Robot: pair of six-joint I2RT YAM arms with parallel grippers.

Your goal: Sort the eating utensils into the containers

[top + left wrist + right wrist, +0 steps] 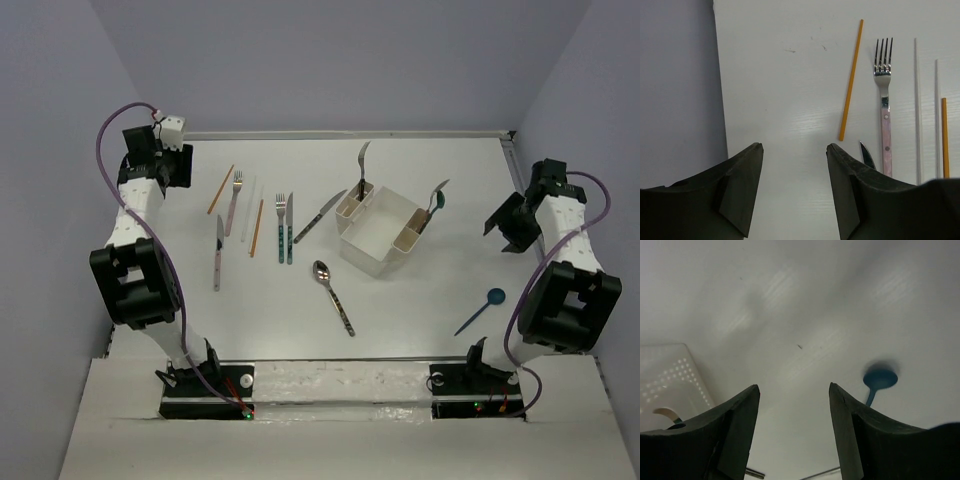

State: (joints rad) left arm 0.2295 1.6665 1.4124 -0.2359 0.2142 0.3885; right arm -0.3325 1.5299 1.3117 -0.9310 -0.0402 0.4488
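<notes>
I should reach for the teal spoon with my right gripper and grab its handle near the bowl [483, 309]. The handle's end then stays free to enter the caddy [372, 258].
The white caddy [372, 258] stands right of centre, with a metal utensil [362, 166] upright in its left end slot and a teal-handled spoon [437, 199] in its right one. On the table to its left lie orange chopsticks [221, 189], a pink fork [233, 203], a pink knife [218, 252], a teal fork [281, 228], a teal knife [290, 230], a dark knife [319, 216] and a dark patterned spoon [333, 296]. A teal spoon [482, 310] lies at the front right. My left gripper [792, 150] is open and empty near an orange chopstick [850, 80] and the pink fork [884, 100]. My right gripper [794, 390] is open and empty, between the caddy [667, 385] and the teal spoon [880, 379].
Thin white chopsticks [917, 110] lie between the pink fork and the second orange chopstick [944, 137]. The table's left edge [717, 100] runs close to my left gripper. Grey walls close in the back and both sides.
</notes>
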